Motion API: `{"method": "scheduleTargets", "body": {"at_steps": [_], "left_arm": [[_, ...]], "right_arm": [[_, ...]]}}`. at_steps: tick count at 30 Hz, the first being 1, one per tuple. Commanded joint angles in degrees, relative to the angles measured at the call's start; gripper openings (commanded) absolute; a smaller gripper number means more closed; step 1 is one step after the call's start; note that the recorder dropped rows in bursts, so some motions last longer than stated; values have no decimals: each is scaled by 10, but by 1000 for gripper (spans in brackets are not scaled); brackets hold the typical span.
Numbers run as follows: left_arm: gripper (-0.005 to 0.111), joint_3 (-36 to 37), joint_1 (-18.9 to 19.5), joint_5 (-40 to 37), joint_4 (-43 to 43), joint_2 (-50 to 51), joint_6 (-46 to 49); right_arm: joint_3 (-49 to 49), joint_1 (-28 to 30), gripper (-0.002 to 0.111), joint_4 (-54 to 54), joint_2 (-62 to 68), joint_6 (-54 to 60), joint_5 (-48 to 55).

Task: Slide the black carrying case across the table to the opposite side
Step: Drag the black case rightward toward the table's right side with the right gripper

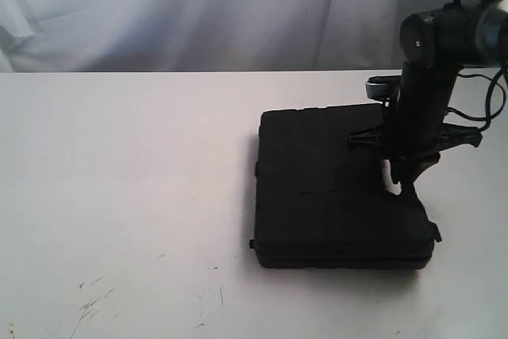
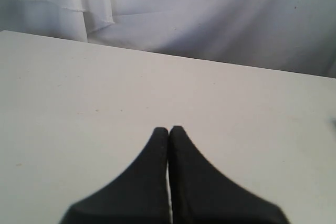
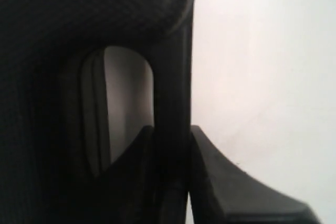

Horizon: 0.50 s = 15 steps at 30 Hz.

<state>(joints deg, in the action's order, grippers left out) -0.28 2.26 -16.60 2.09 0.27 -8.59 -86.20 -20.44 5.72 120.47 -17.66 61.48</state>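
Note:
The black case [image 1: 333, 196] is short of the open table at the right in the exterior view, so my right gripper must slide it there before letting go.
The flat matte-black case [image 1: 329, 188] lies on the white table [image 1: 127, 196], right of the middle. My right gripper [image 1: 402, 182] reaches down at the case's right edge, by the handle slot. In the right wrist view the case's handle bar [image 3: 173, 93] stands between the two fingers of my right gripper [image 3: 172, 132], which is shut on it; the slot [image 3: 123, 103] shows the table through it. The left gripper [image 2: 168, 129] hovers over bare table with its fingers pressed together and nothing between them. The exterior view does not show the left arm.
A white cloth backdrop [image 1: 198, 13] hangs behind the table's far edge. Faint dark scratches [image 1: 91, 303] mark the table near its front left. Cables [image 1: 476, 109] loop off the right arm past the case's right side.

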Motion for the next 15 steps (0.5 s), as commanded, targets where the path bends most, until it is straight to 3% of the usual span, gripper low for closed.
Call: {"method": "scheduleTargets", "body": {"at_steps": [1, 15], "left_arm": [[0, 3, 1, 3, 2, -3, -3], [0, 3, 1, 3, 2, -3, -3]], "right_arm": [[22, 26, 0, 26, -14, 23, -8], [59, 95, 0, 39, -29, 72, -94]]}}
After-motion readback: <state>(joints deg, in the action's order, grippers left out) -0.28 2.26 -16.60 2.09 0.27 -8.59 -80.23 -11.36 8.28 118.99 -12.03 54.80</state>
